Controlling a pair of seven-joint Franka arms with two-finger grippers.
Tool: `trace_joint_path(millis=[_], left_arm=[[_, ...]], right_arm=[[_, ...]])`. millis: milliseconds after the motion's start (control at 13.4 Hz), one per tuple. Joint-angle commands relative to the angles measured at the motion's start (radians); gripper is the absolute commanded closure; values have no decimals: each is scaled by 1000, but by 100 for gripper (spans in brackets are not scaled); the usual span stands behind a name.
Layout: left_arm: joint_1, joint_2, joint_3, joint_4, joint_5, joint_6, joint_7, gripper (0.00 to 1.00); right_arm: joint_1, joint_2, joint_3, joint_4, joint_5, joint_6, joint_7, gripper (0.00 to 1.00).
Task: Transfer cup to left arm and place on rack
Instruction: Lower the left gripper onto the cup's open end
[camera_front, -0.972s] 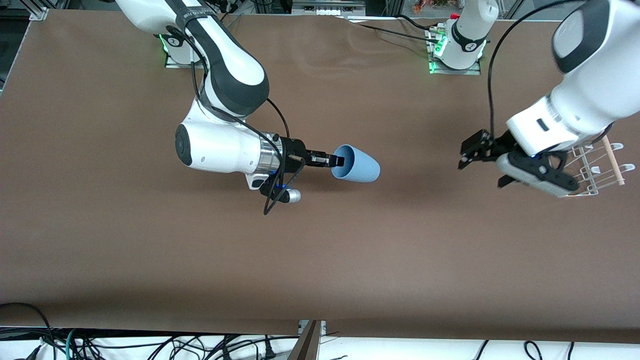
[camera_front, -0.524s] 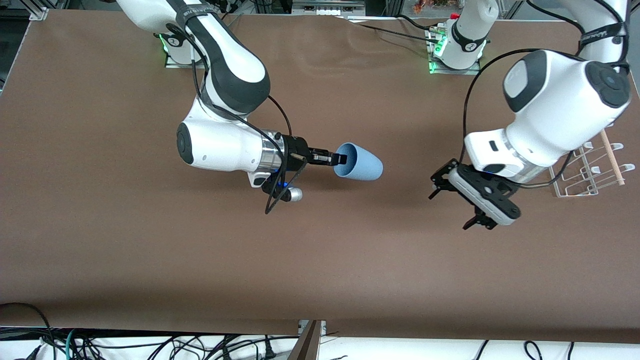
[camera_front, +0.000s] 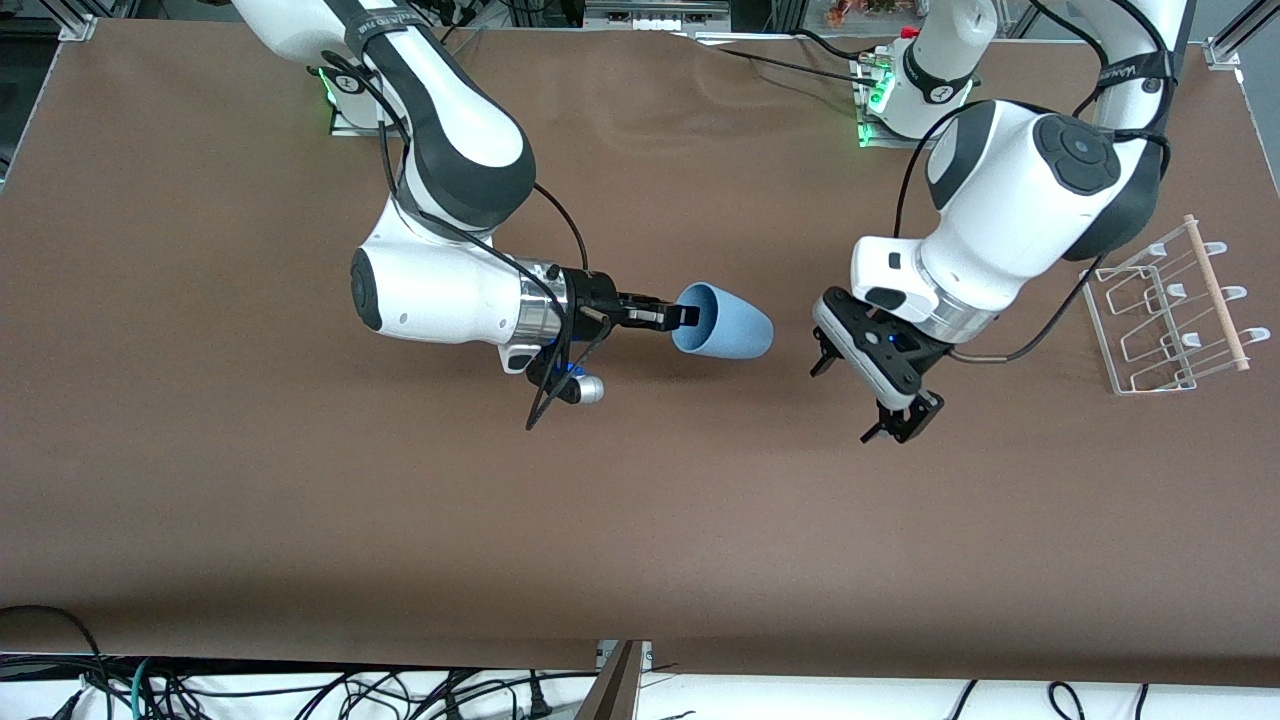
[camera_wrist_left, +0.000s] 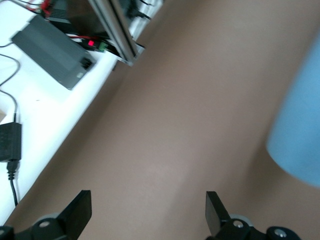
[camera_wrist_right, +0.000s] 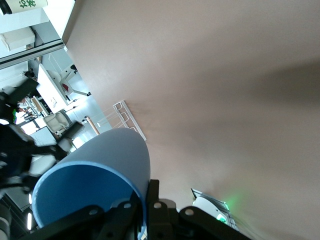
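The light-blue cup's opening needs to stay free for the rack (camera_front: 1170, 310), so my left gripper needs to grab the cup by its closed end (camera_front: 758, 331) next.
The light-blue cup (camera_front: 725, 324) is held on its side above the middle of the table, its mouth toward the right arm. My right gripper (camera_front: 682, 316) is shut on the cup's rim, one finger inside and one outside, as the right wrist view shows on the cup (camera_wrist_right: 95, 172). My left gripper (camera_front: 860, 395) is open and empty, in the air beside the cup's closed end, a short gap away. In the left wrist view the cup (camera_wrist_left: 300, 135) fills one edge beside the open fingers (camera_wrist_left: 77, 212). The rack (camera_front: 1170, 310) stands at the left arm's end of the table.
The brown table (camera_front: 300, 500) spreads around both arms. Cables and grey boxes (camera_wrist_left: 55, 50) lie past the table's edge in the left wrist view. The arm bases (camera_front: 915, 90) stand along the table's edge farthest from the front camera.
My left arm has swung from the rack toward the cup, its open gripper turning to face it. The right gripper with the cup has shifted slightly toward the left arm.
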Motion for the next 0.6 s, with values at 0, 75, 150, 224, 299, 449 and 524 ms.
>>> trace_joint_path(millis=[0, 75, 150, 224, 299, 449, 524], left_arm=[[-4, -131, -8, -167, 13, 18, 100, 0], [-4, -147, -40, -195, 13, 18, 110, 0], [-5, -157, -74, -215, 13, 18, 109, 0], [-7, -157, -108, -217, 12, 18, 98, 0], [-18, -154, -123, -217, 12, 27, 88, 0], [-47, -144, -127, -211, 15, 61, 75, 0], [-47, -138, -127, -211, 15, 79, 75, 0]], right_arm=[[-13, -4, 12, 18, 18, -15, 13, 100], [-21, -2, 12, 16, 18, -15, 12, 100], [-22, -4, 14, 18, 18, -14, 10, 100], [-22, -4, 14, 18, 18, -14, 10, 100], [-22, -4, 14, 18, 18, -14, 10, 100], [-22, -4, 14, 18, 18, -14, 9, 100], [-21, -4, 15, 18, 18, -14, 9, 100]])
